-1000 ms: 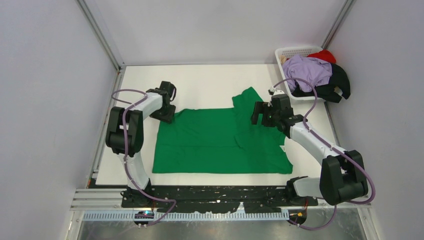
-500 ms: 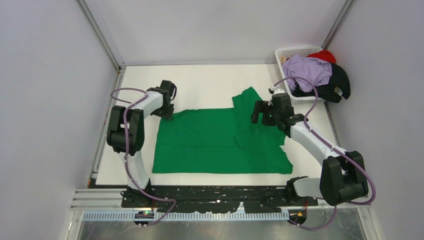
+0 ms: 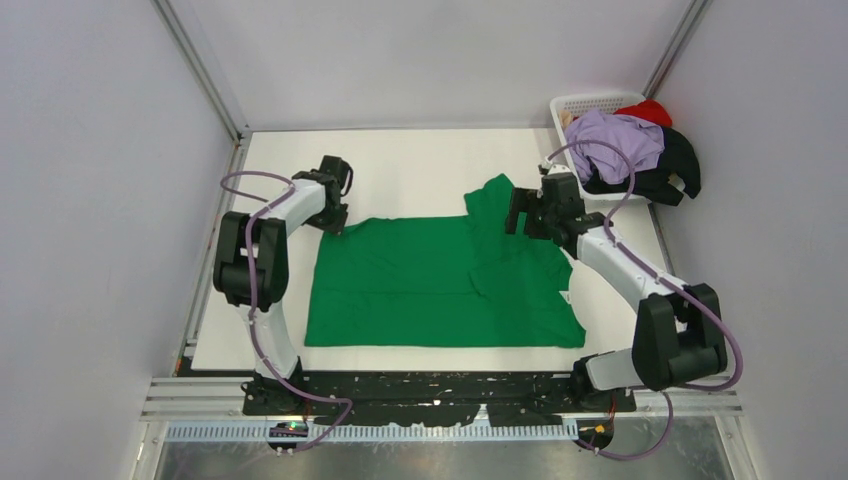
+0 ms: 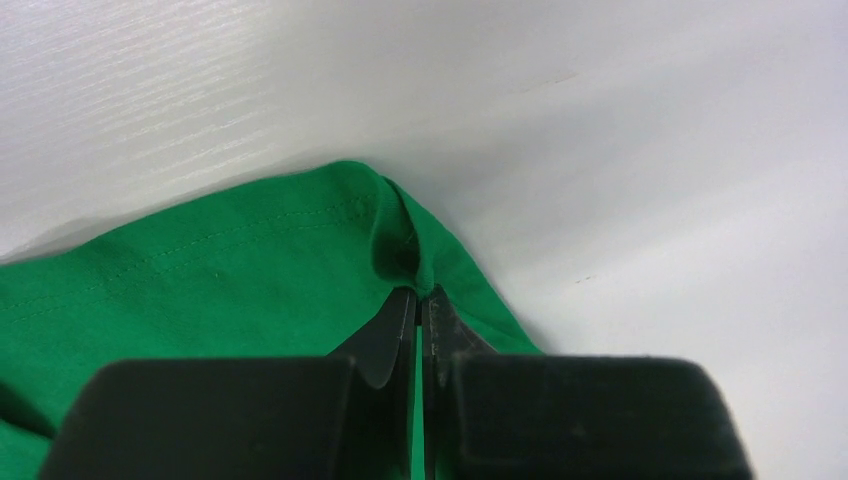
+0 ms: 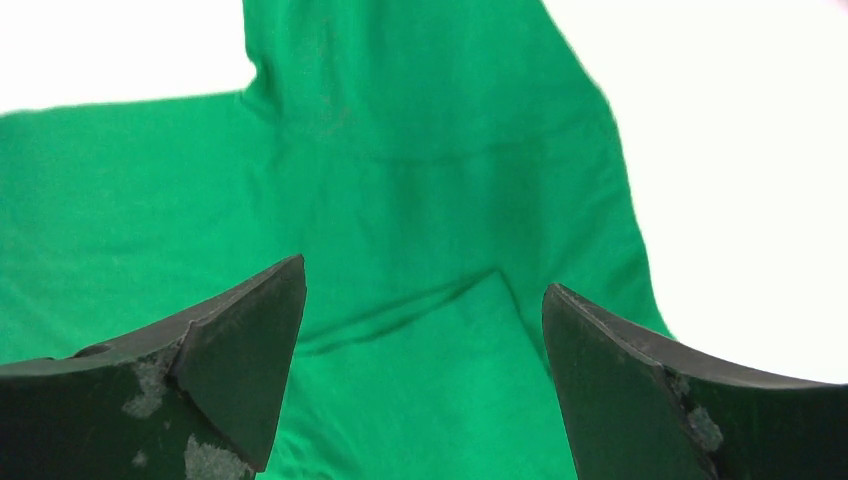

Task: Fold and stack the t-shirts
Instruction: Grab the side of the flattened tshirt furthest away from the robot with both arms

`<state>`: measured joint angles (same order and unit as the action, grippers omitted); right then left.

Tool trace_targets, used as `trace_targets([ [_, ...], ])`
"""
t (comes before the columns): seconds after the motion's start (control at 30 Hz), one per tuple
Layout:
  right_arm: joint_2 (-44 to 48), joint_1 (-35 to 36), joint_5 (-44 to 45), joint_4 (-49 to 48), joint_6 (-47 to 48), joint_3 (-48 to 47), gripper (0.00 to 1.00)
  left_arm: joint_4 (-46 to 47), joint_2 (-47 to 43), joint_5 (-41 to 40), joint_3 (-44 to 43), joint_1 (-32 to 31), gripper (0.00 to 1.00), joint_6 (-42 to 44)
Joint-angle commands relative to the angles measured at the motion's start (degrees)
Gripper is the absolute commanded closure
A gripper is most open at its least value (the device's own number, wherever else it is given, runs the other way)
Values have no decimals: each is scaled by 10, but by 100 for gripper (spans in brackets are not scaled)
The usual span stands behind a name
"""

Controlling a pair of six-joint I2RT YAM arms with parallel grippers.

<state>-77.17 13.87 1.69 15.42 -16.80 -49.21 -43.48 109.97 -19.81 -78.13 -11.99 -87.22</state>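
Note:
I should grab the green t-shirt's sleeve at its far end with my right gripper next. Then the sleeve and the far side of the green t-shirt can be folded inward.
The bright green t-shirt [image 3: 440,280] lies spread on the white table, one sleeve [image 3: 497,200] pointing to the far side. My left gripper [image 3: 335,222] is shut on the shirt's far left corner; the left wrist view shows the pinched green hem [image 4: 425,275] between the black fingertips [image 4: 395,330]. My right gripper [image 3: 528,222] is open and empty, held above the shirt near the sleeve; green cloth [image 5: 420,230] fills the right wrist view between its fingers [image 5: 240,350]. Lilac [image 3: 615,140], black [image 3: 670,170] and red [image 3: 648,110] shirts are heaped at the far right.
A white lattice basket [image 3: 580,104] holds the heaped shirts at the table's far right corner. Grey walls and metal posts enclose the table. Bare white table [image 3: 410,165] lies beyond the green shirt.
My right gripper has moved a little toward the far side, closer to the sleeve. My left gripper has shifted slightly at the shirt's far left corner.

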Motion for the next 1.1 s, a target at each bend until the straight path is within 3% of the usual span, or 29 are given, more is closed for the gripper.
trace_targets([
  [0.0,-69,-8,38,-12,7,-102,5,0,-41,5,-7,-1,100,25],
  [0.3,-374,-10,56,67,50,-452,0,1,-57,32,-5,0,100,54],
  [0.43,-515,-10,48,135,37,-612,8,0,-67,29,0,1,100,60],
  [0.63,-628,-9,53,196,13,-788,13,2,-69,38,-4,0,100,74],
  [0.73,-656,-4,74,234,20,-824,15,6,-72,36,1,0,100,79],
  [0.87,-658,5,93,252,32,-804,21,18,-74,42,11,0,100,84],
  [1.07,-629,7,108,250,44,-750,48,10,-74,42,7,0,100,97],
])
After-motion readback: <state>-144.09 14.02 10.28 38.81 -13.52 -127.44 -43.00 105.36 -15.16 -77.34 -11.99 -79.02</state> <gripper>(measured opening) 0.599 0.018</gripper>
